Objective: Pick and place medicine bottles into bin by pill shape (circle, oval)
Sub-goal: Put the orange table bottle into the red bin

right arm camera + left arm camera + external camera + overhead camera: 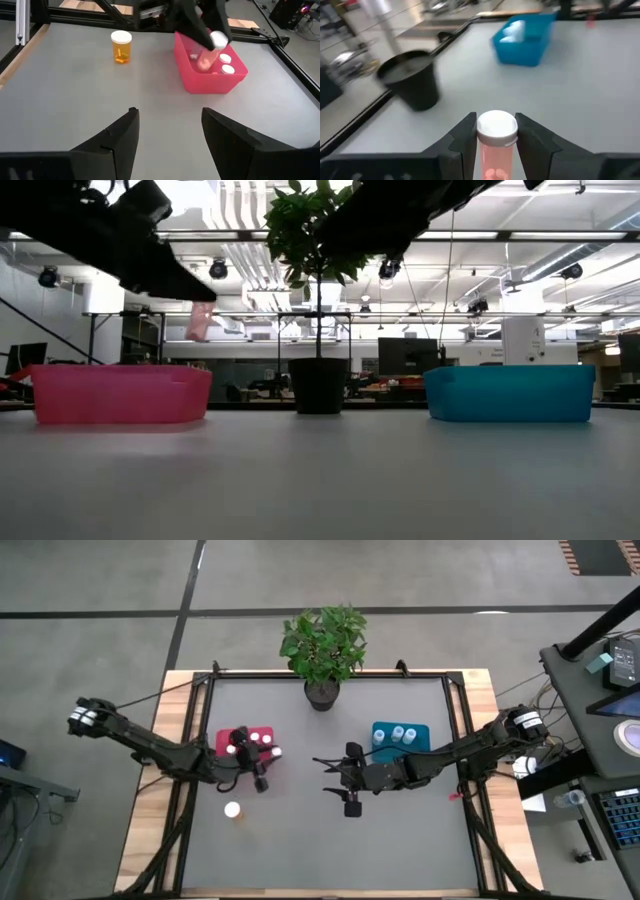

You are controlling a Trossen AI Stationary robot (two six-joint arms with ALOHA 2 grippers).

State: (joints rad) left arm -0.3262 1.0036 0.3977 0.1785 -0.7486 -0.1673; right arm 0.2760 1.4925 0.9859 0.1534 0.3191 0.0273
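Observation:
I need to keep holding the white-capped bottle (276, 753) with my left gripper until it is about 7 cm further across, over the red bin, and about 6 cm lower. The bottle is up above the rim at the red bin's edge (268, 735).
My left gripper (264, 772) is shut on a clear-bodied, white-capped medicine bottle (496, 137) and holds it above the right end of the red bin (120, 395). The bottle also shows in the low view (200, 320) and the right wrist view (216, 41). The red bin (210, 82) holds several bottles. An orange bottle (232, 810) stands upright on the table, on the near side of the red bin. The teal bin (415, 728) holds a few bottles. My right gripper (170, 125) is open and empty at the table's middle (346, 790). My left gripper pinches the bottle between its two fingers, on opposite sides of the white cap (495, 150). The cap stands out at the fingers' free ends. The bottle is lifted clear, tilted, above the red bin.
A plant in a black pot (322, 690) stands at the table's far edge between the two bins. A black frame rail (260, 35) runs around the grey mat. Open mat lies between the bins and toward the near edge.

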